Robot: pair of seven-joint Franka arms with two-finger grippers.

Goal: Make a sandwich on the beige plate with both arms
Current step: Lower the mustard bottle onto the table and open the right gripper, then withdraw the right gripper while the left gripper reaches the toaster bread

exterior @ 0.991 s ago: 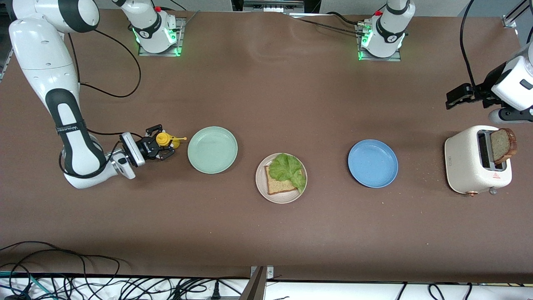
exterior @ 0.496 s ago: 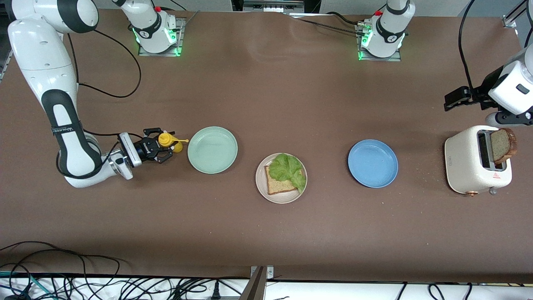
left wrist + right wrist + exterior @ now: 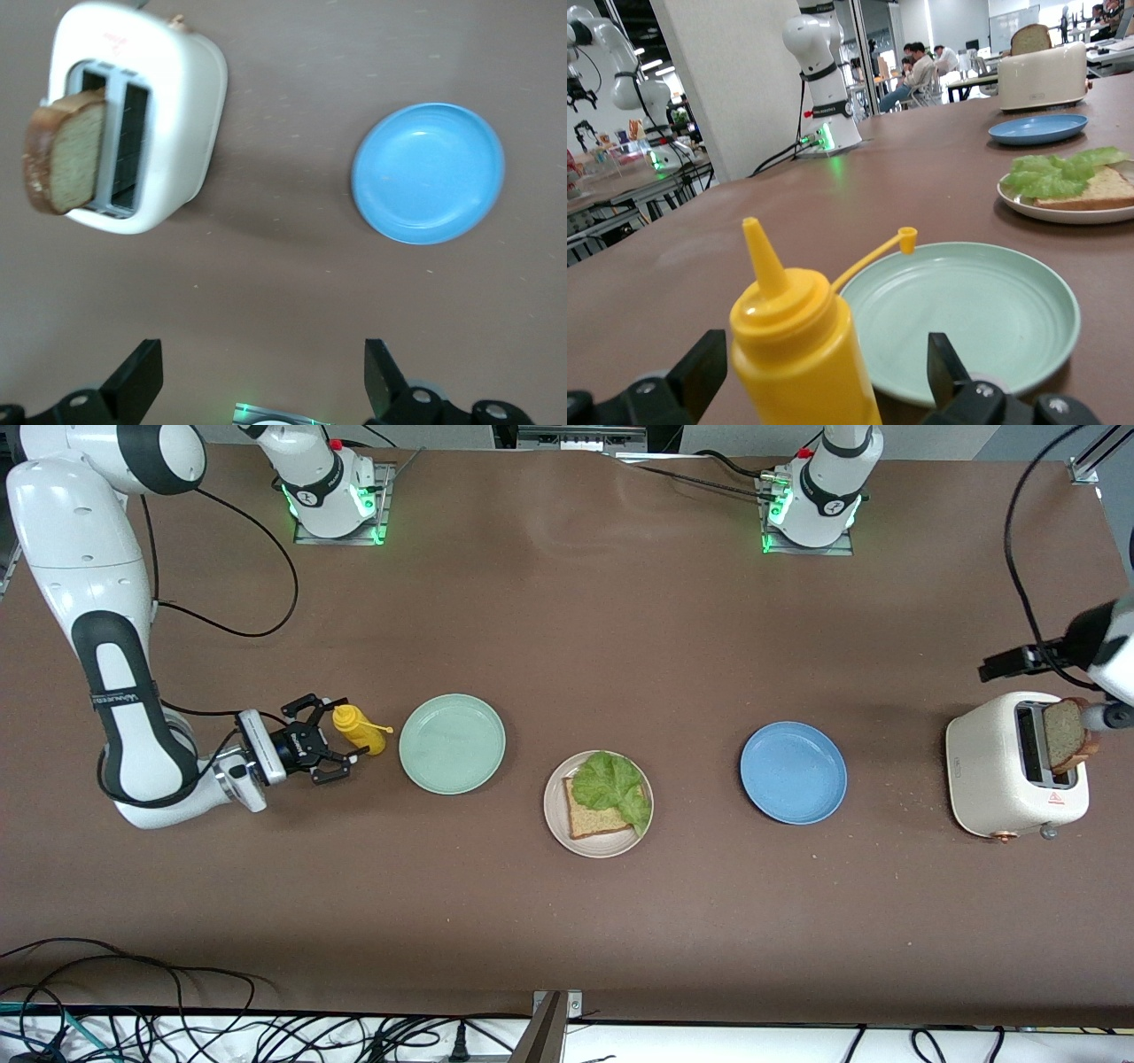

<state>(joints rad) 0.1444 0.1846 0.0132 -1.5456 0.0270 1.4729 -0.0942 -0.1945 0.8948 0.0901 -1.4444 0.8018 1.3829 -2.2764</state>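
Observation:
I will next top the lettuce on the beige plate [image 3: 556, 825] with the bread slice in the toaster, so my left gripper will grab the slice by its crusted edge [image 3: 1084, 723].
The beige plate [image 3: 556, 825] holds one slice of brown bread [image 3: 594, 819] with a lettuce leaf [image 3: 609, 784] on it; it also shows in the right wrist view [image 3: 1063, 213]. A second bread slice [image 3: 1067, 735] stands in the white toaster [image 3: 997, 775], and also shows in the left wrist view [image 3: 66, 155]. My left gripper [image 3: 1001, 666] hangs open and empty in the air over the table by the toaster [image 3: 177, 106]. My right gripper [image 3: 326, 737] is open, low by the table, with a yellow squeeze bottle [image 3: 357, 728] standing free at its fingertips [image 3: 700, 367].
A mint-green plate [image 3: 452, 744] lies beside the bottle, toward the beige plate. A blue plate [image 3: 793, 772] lies between the beige plate and the toaster. Cables hang along the table edge nearest the front camera.
My right gripper has opened off the yellow bottle and drawn back toward the right arm's end; the bottle stays standing. My left gripper has moved toward the left arm's end, by the toaster.

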